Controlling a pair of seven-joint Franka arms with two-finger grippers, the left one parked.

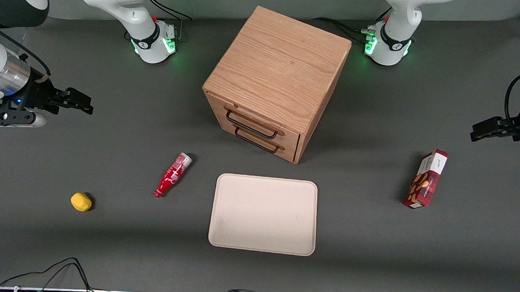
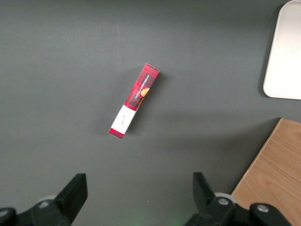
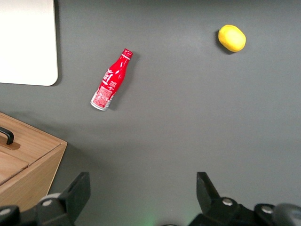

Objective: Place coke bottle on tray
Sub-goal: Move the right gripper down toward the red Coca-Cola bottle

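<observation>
I should next place the coke bottle on the tray (image 1: 264,214), and for that I need to hold the bottle by its wide red body (image 1: 174,172) with my right gripper.
The coke bottle (image 1: 173,174) lies on its side on the dark table, beside the cream tray (image 1: 264,214), its red cap pointing toward the front camera and its pale base toward the cabinet. It also shows in the right wrist view (image 3: 111,81), with a corner of the tray (image 3: 28,44). My right gripper (image 1: 77,101) is open and empty, held high above the table at the working arm's end, farther from the front camera than the bottle and well apart from it. In the right wrist view the gripper (image 3: 142,193) has its jaws spread wide over bare table.
A wooden drawer cabinet (image 1: 277,81) with two black handles stands just farther from the camera than the tray. A yellow lemon (image 1: 81,201) lies toward the working arm's end. A red snack box (image 1: 426,179) lies toward the parked arm's end.
</observation>
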